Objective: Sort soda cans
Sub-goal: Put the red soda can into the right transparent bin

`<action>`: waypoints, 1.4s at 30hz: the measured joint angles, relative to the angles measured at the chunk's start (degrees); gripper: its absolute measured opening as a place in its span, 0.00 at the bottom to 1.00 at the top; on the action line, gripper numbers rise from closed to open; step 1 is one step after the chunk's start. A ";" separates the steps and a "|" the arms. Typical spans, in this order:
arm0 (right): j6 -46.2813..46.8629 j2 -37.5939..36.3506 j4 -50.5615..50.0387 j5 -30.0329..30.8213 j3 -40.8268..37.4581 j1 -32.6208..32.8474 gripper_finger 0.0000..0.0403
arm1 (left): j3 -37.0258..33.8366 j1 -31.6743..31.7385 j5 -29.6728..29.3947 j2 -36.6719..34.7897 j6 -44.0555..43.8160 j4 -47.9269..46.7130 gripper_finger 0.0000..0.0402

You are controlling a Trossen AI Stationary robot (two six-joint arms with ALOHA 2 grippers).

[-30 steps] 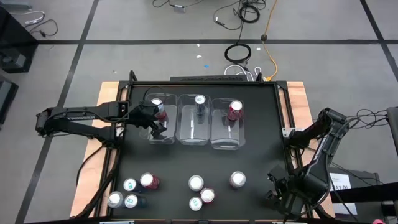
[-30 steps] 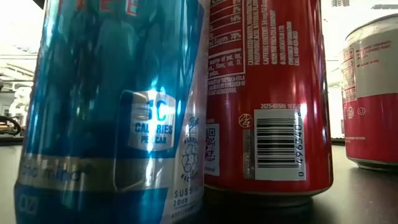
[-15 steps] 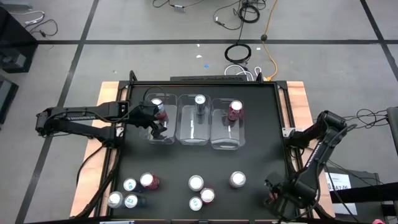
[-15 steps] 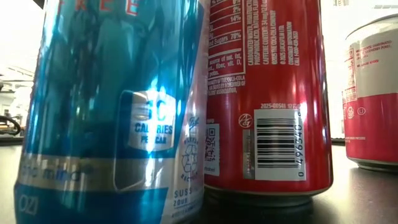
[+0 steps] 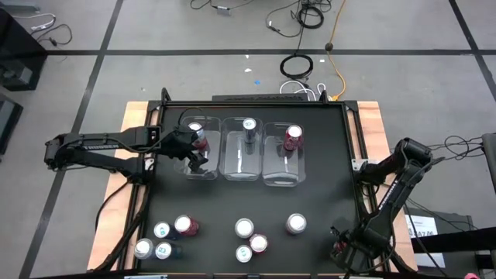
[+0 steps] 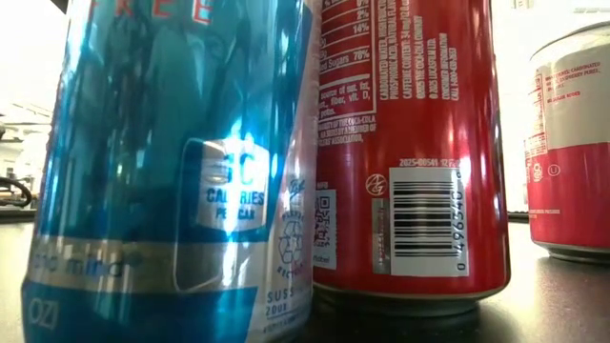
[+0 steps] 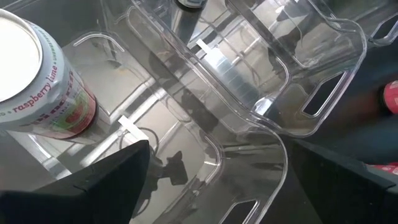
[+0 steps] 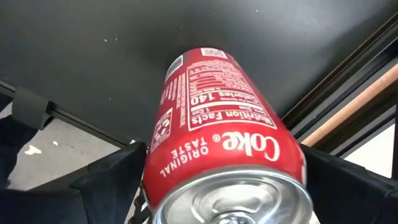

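The right gripper's fingers are around the side of the can below its silver top point(image 8: 236, 199), so they are ready to close. Closing now would hold the red Coke can point(image 8: 214, 134) now.
The soda cans are spread out. One stands in each of the three clear bins point(image 5: 242, 149): a raspberry-lime can point(image 7: 38, 81) in the left bin, a silver-topped one point(image 5: 249, 125) in the middle, a red one point(image 5: 292, 136) in the right. Several more stand loose near the table's front edge point(image 5: 244, 228), and three of them fill the low view point(image 6: 410, 152). My left gripper point(image 5: 198, 153) hangs open over the left bin, beside its can. My right gripper point(image 5: 341, 248) is open at the near right corner, with a red Coke can point(image 8: 214, 134) upright between its fingers. My right gripper comes at the red Coke can from above, pointing steeply down, one finger point(image 8: 115, 177) on each side of the can's upper wall point(image 8: 168, 168). The can's bottom end is down at the black table. Whether the fingers touch the can, I cannot tell.
The table's metal frame rail point(image 8: 348, 93) and wooden edge run close beside the Coke can. A group of loose cans point(image 5: 161, 239) stands at the near left and another point(image 5: 252, 242) at the near middle. Bare black tabletop lies between bins and loose cans.
My right gripper has gone down and a little toward the table's near edge at the near right corner, tipping more steeply downward. Its fingers stay apart. The cans have kept their places.
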 joint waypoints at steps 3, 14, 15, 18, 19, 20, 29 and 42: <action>0.02 0.00 0.01 0.27 0.00 0.01 0.93 | -0.02 0.00 0.00 0.00 0.00 0.00 0.98; -1.05 -0.02 -0.03 0.25 0.02 0.00 0.70 | 0.00 -0.02 0.00 -0.02 0.02 0.02 0.98; -1.15 -0.02 -0.03 0.25 0.02 0.00 0.70 | 0.00 -0.01 0.00 0.00 0.02 0.01 0.98; -1.46 -0.02 -0.05 0.27 0.02 -0.01 0.70 | 0.00 -0.01 0.00 0.00 0.04 0.02 0.98; -1.56 -0.02 -0.05 0.27 0.02 -0.02 0.70 | 0.00 0.00 0.00 -0.01 0.04 0.02 0.98; -1.80 -0.02 -0.06 0.26 0.02 -0.02 0.70 | 0.00 0.00 0.00 0.00 0.04 0.02 0.98; 2.03 -4.54 -6.50 3.32 0.02 -1.32 0.70 | 0.00 0.00 0.00 0.00 0.05 0.04 0.98; 6.54 -17.84 -18.25 28.04 0.02 -7.40 0.70 | 0.00 0.00 0.00 -0.02 0.39 0.07 0.98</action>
